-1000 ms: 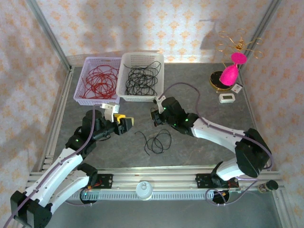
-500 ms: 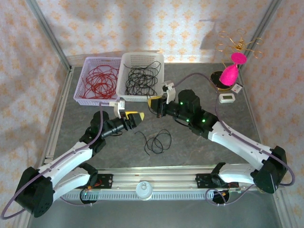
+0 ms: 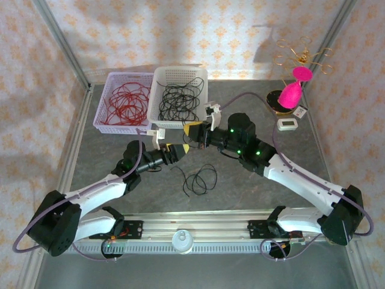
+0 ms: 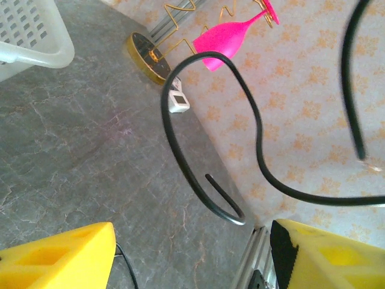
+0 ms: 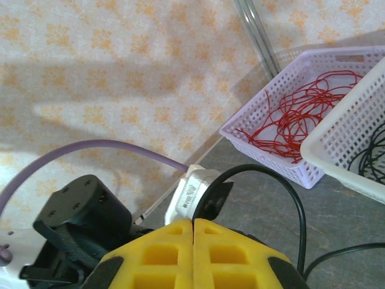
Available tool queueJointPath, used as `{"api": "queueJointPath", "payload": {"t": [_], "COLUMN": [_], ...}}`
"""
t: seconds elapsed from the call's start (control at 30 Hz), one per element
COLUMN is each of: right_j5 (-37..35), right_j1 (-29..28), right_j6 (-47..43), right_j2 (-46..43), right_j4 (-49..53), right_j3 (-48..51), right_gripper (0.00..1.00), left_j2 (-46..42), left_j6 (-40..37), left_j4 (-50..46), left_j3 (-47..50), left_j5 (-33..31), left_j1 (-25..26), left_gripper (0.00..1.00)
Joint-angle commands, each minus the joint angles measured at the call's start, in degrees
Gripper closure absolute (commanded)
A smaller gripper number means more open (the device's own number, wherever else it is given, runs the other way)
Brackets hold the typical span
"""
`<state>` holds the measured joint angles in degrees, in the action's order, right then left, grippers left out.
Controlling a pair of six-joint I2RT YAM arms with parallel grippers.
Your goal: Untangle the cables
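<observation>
The robot's left gripper will next pull the black cable straight from the right gripper, so it will grab the black cable's hanging loop [image 4: 227, 215] near the cable's loose end.
My right gripper [image 3: 191, 131] [image 5: 192, 221] is shut on a black cable [image 5: 289, 192] that arcs out from its yellow fingertips. In the left wrist view that cable [image 4: 180, 150] hangs in the air as a loop with a free end, just ahead of my open left gripper [image 4: 192, 253] [image 3: 178, 150]. Nothing lies between the left fingers [image 4: 66, 256]. The two grippers nearly meet above the table's middle. Another loose black cable coil [image 3: 198, 179] lies on the table below them. Red cables [image 3: 124, 99] [image 5: 301, 114] fill the lilac basket. More black cables [image 3: 178, 99] fill the white basket.
The lilac basket [image 3: 102, 120] and the white basket [image 3: 157, 120] stand side by side at the back left. A pink glass [image 3: 292, 90] on a gold stand [image 3: 275, 103] and a small white device [image 3: 287, 124] sit at the back right. Metal frame rails border the table.
The right arm rose higher above the table with the black cable. The left arm stretched right toward it, and its jaws opened a little wider.
</observation>
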<state>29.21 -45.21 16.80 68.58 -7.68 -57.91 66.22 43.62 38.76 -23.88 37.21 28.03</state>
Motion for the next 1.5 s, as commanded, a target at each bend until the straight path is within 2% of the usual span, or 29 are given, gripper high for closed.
{"api": "queueJointPath", "payload": {"t": [0.0, 0.27, 0.3, 0.37, 0.47, 0.5, 0.6, 0.7, 0.83, 1.03, 1.17, 1.27, 1.33, 1.47], "right_j5": [1.95, 2.39, 2.21, 1.73, 1.31, 1.12, -0.05, -5.75, -19.55, -43.57, -54.46, -62.05, -65.72, -65.52], "right_j1": [0.04, -0.05, -0.05, -0.05, -0.05, -0.05, -0.05, -0.14, -0.14, -0.05, 0.06, 0.63, 1.78, 5.62], "right_j6": [1.31, 1.29, 1.16, 1.11, 1.00, 1.03, 1.06, 0.88, -0.03, -4.81, -11.46, -16.52, -18.08, -16.82], "right_j2": [-0.61, -0.55, -0.55, -0.55, -0.55, -0.55, -0.61, -2.83, -4.53, -4.42, -4.45, -4.50, -4.60, -4.89], "right_j4": [-3.48, -3.95, -3.92, -4.13, -5.42, -5.73, -6.77, -7.38, -6.12, 1.47, 2.94, 1.91, 1.00, 0.17], "right_j3": [0.86, 0.42, 0.34, 0.51, 1.04, 1.04, 1.04, 1.57, 2.10, -0.68, -1.96, -0.88, 0.49, 3.07], "right_gripper": [1.00, 1.00, 1.00, 1.00, 1.00, 1.00, 1.00, 1.00, 1.00, 1.00, 1.00, 1.00, 1.00, 1.00], "left_j2": [1.37, 6.52, 6.84, 7.02, 6.17, 5.68, 3.62, 1.60, -2.99, -11.67, -16.82, -20.12, -22.29, -26.73], "left_j6": [1.38, 2.00, 2.00, 2.16, 2.76, 3.17, 2.61, 0.99, -2.07, -8.17, -11.60, -13.62, -14.92, -16.37], "left_j4": [5.94, 7.08, 6.95, 6.95, 8.01, 8.39, 6.81, 2.18, -5.14, -19.56, -28.92, -35.81, -40.04, -47.27], "left_j3": [-2.46, -5.81, -6.08, -5.92, -4.18, -3.44, -1.60, -0.71, 0.95, 0.06, -1.53, -3.86, -5.74, -9.89], "left_j5": [-0.02, -0.37, -0.62, -1.85, -5.51, -6.96, -11.38, -15.11, -17.48, -22.02, -25.43, -25.23, -24.36, -24.62], "left_j1": [0.32, 0.56, 0.55, 0.53, 0.54, 0.62, 0.58, 0.60, 0.56, 0.52, 0.45, 0.53, 0.51, 0.45], "left_gripper": [0.32, 0.42, 0.48, 0.69, 0.94, 1.00, 1.00, 1.00, 1.00, 1.00, 1.00, 1.00, 1.00, 1.00]}}
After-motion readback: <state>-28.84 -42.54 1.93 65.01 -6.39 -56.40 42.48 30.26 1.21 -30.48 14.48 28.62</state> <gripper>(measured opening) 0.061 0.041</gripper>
